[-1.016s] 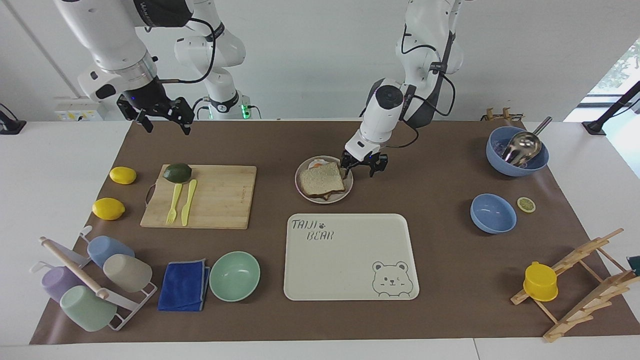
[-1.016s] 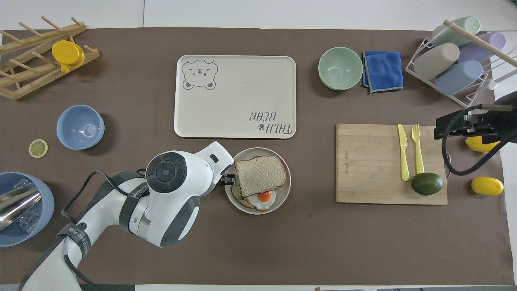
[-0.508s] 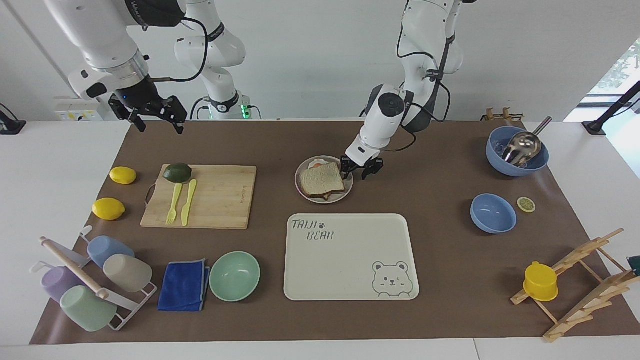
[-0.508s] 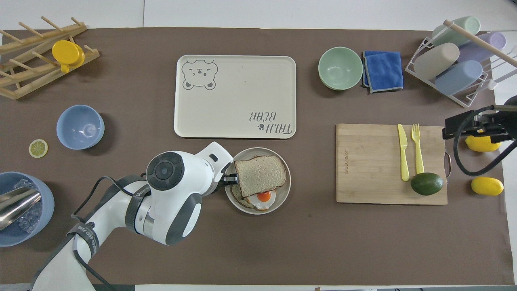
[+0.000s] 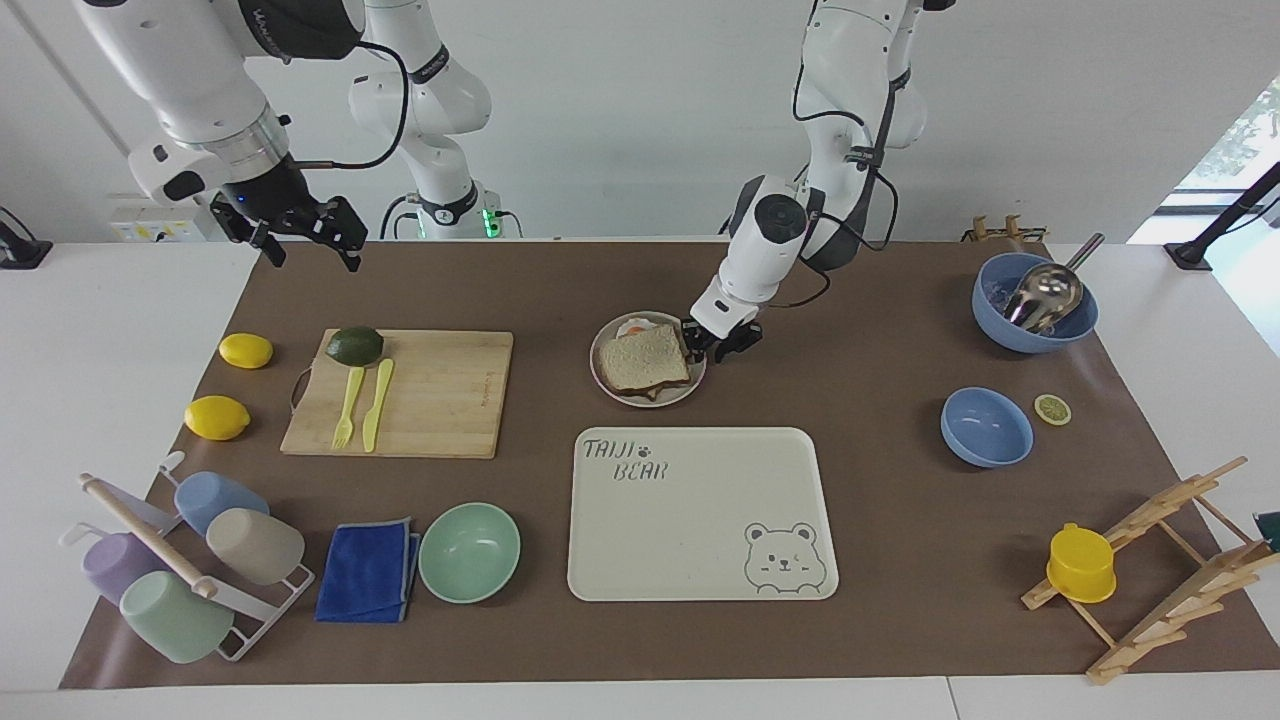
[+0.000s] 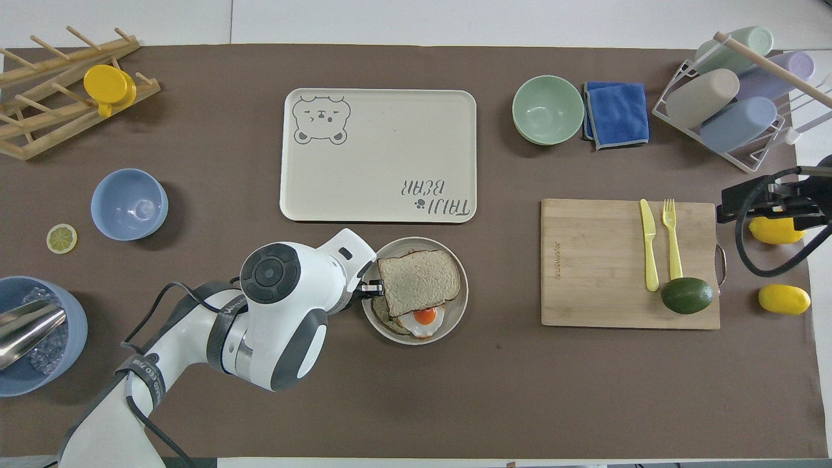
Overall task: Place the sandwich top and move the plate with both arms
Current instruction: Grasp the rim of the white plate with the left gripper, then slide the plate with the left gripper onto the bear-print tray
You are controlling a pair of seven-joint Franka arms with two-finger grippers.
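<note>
The sandwich needs to go onto the cream bear tray (image 6: pixel 378 160), so my left gripper should grab the plate by its rim next.
The sandwich top (image 5: pixel 645 358) lies on the egg toast on the plate (image 5: pixel 650 402), between the tray and the robots. In the overhead view the sandwich top (image 6: pixel 418 281) covers most of the toast, and the fried egg (image 6: pixel 424 318) peeks out over the plate (image 6: pixel 459 312). My left gripper (image 5: pixel 717 346) is low at the plate's rim on the left arm's side, closing, one finger over the rim and one outside it. It also shows in the overhead view (image 6: pixel 370 290). My right gripper (image 5: pixel 310 240) is open and empty, raised over the right arm's end of the table.
A cream bear tray (image 5: pixel 700 515) lies farther from the robots than the plate. A cutting board (image 5: pixel 440 395) carries an avocado, a fork and a knife. Two lemons (image 5: pixel 245 350), a mint bowl (image 5: pixel 470 552), blue bowls (image 5: pixel 985 427) and racks stand around.
My left gripper has come down to the plate's rim and its fingers look closer together. My right gripper has drifted toward the right arm's end of the table.
</note>
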